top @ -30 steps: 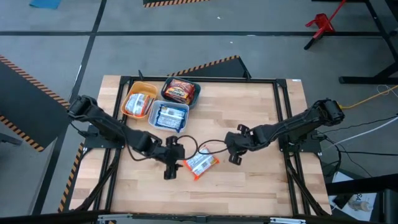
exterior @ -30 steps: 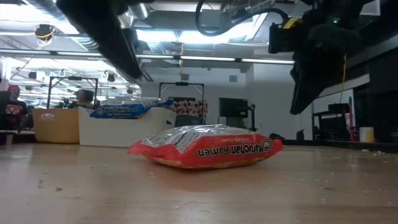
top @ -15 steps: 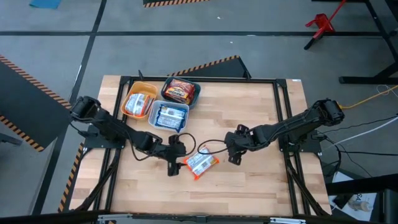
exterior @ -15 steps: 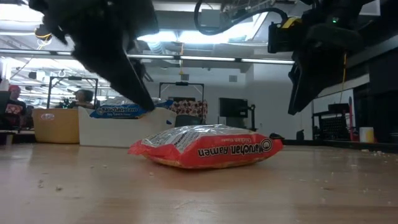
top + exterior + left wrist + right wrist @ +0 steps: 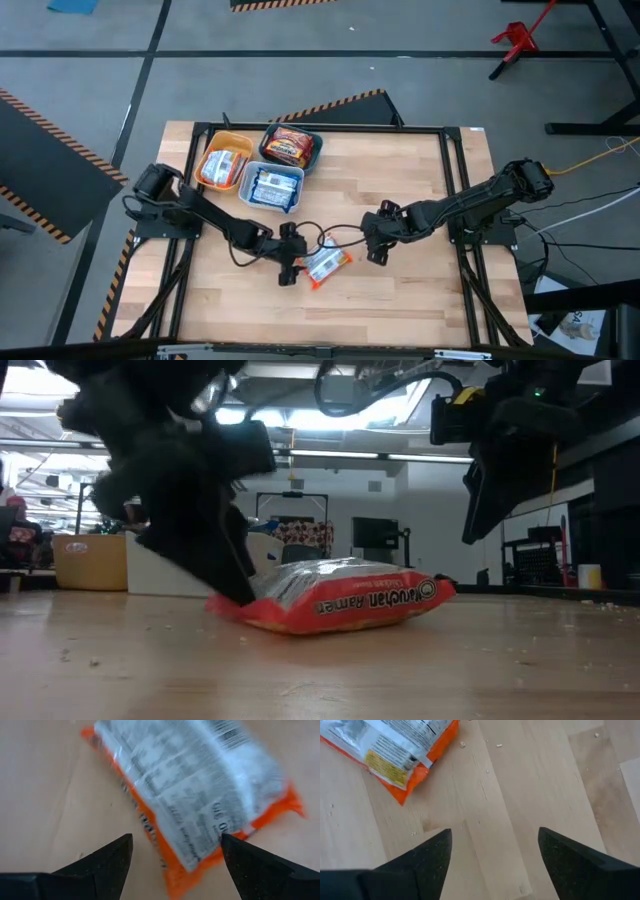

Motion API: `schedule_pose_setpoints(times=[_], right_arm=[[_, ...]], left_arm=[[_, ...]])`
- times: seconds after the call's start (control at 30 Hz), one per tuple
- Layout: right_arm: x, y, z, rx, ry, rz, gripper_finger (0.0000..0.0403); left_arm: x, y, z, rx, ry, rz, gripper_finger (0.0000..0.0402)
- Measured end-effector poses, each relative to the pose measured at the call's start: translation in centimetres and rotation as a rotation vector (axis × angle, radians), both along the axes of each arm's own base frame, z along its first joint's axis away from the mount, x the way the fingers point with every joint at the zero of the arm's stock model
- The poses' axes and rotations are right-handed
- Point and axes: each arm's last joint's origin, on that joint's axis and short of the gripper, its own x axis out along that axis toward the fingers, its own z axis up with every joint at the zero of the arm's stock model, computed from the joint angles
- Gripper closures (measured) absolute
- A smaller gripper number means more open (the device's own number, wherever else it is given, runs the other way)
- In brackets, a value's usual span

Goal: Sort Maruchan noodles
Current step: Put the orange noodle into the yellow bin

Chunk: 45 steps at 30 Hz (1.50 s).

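I need to grab the Maruchan packet by its orange sealed corner (image 5: pixel 182 876) with my left gripper next, so I can sort it into the yellow bin.
One Maruchan noodles packet (image 5: pixel 326 264), orange with a silver back, lies flat on the wooden table near its middle. My left gripper (image 5: pixel 292 270) has come low at the packet's left end. It is open, and a corner of the packet (image 5: pixel 190 785) lies between its fingertips. My right gripper (image 5: pixel 375 250) hovers open to the packet's right, above bare wood, touching nothing; its wrist view shows the packet (image 5: pixel 395 750) farther off. More packets lie in the bins at the far left. My left gripper slants down from the table's left, its open fingers either side of the packet's end. One fingertip (image 5: pixel 227 842) stands right at the packet's edge (image 5: pixel 212 845). In the low view a finger (image 5: pixel 215 560) lies against that end (image 5: pixel 228 603). The packet rests on the table.
Three bins stand together at the table's far left: a yellow one (image 5: pixel 208 152), a teal one (image 5: pixel 318 150) holding a red packet, a white one (image 5: pixel 243 180) holding blue packets. A black cable (image 5: pixel 335 235) loops between the two grippers. Bare wood lies along the near edge.
My left gripper has come down and toward the table's right, onto the packet's left end. The packet has tipped slightly: in the low view its printed side now slants up toward its other end. My right gripper has kept its place.
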Motion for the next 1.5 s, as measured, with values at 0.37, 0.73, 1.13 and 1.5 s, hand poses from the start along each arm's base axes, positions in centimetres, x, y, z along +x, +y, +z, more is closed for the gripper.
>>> schedule_pose_setpoints(times=[0.37, 0.73, 1.13, 1.5], right_arm=[[0.0, 0.0, 0.0, -0.012, -0.007, -0.008, 0.0121], [0.1, -0.1, 0.0, -0.028, -0.018, -0.038, 0.0121], [-0.2, -0.2, 0.7, -0.008, -0.039, -0.042, 0.0121], [-1.8, -0.8, 4.2, -0.014, -0.183, -0.071, 0.0121]], left_arm=[[1.3, 0.7, -1.9, -0.044, -0.025, 0.038, 0.0142], [1.9, 1.6, -1.6, -0.079, -0.069, 0.078, 0.0386], [1.8, 1.4, 2.2, -0.144, -0.234, 0.168, 0.0397], [-0.1, 2.2, 7.6, -0.155, -0.348, 0.232, 0.0397]])
